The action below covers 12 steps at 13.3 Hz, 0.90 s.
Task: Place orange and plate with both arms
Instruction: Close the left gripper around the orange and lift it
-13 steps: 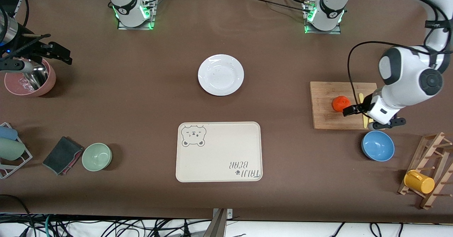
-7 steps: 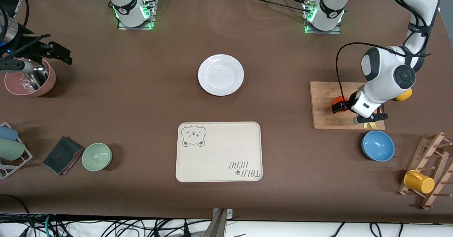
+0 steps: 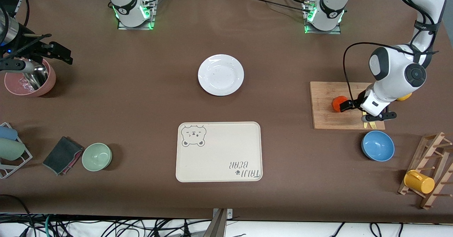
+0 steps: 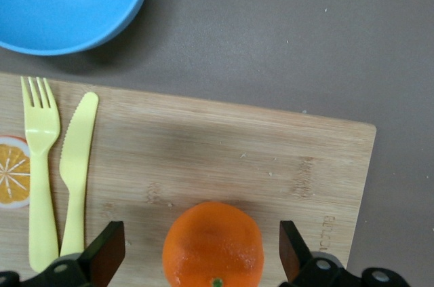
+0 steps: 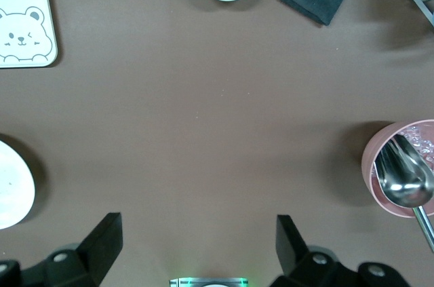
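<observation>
My left gripper should move lower before it closes on the orange [image 3: 338, 103] on the wooden cutting board [image 3: 325, 120]. Its fingers are still above the orange.
The orange [image 3: 338, 103] lies on a wooden cutting board [image 3: 325, 120] toward the left arm's end of the table. My left gripper [image 3: 364, 110] hangs just above it, open. In the left wrist view the orange [image 4: 213, 243] sits between the two black fingertips [image 4: 108, 253], with a gap on each side. The white plate [image 3: 221, 74] rests on the table's middle, between the two bases; its edge [image 5: 10, 192] shows in the right wrist view. My right gripper [image 3: 56, 51] waits high over the right arm's end of the table, open [image 5: 198, 246] and holding nothing.
A yellow fork [image 4: 41, 165] and knife [image 4: 78, 158] lie on the board beside the orange. A blue bowl [image 3: 377, 145] stands nearer the camera. The cream bear tray [image 3: 219, 152], green bowl [image 3: 97, 156], dark cloth [image 3: 63, 154], pink bowl [image 3: 21, 84] and mug rack [image 3: 428, 173] are about.
The left gripper swung in over the orange, then drew slightly back toward the left arm's end; it stays open. The right arm has not moved.
</observation>
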Tool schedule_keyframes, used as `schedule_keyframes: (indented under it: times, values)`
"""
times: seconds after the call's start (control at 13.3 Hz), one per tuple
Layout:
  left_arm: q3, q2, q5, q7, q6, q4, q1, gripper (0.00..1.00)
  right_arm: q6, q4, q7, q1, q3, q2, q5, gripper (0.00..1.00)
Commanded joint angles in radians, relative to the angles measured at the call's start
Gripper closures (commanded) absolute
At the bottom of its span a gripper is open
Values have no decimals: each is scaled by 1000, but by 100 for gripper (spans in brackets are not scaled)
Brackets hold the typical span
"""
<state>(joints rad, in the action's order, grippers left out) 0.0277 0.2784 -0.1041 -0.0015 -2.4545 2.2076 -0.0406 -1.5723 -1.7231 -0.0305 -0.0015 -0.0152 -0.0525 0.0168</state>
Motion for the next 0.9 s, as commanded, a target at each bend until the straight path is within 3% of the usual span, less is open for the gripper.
schedule_keyframes:
  times: [0.0, 0.83]
  values:
    - [-3, -22, -23, 22, -29, 37, 7, 0, 18, 16, 1, -2, -6, -1, -12, 0]
    - [-5, 34, -23, 20, -145, 73, 7, 0, 28, 14, 0, -2, -6, -1, -12, 0]
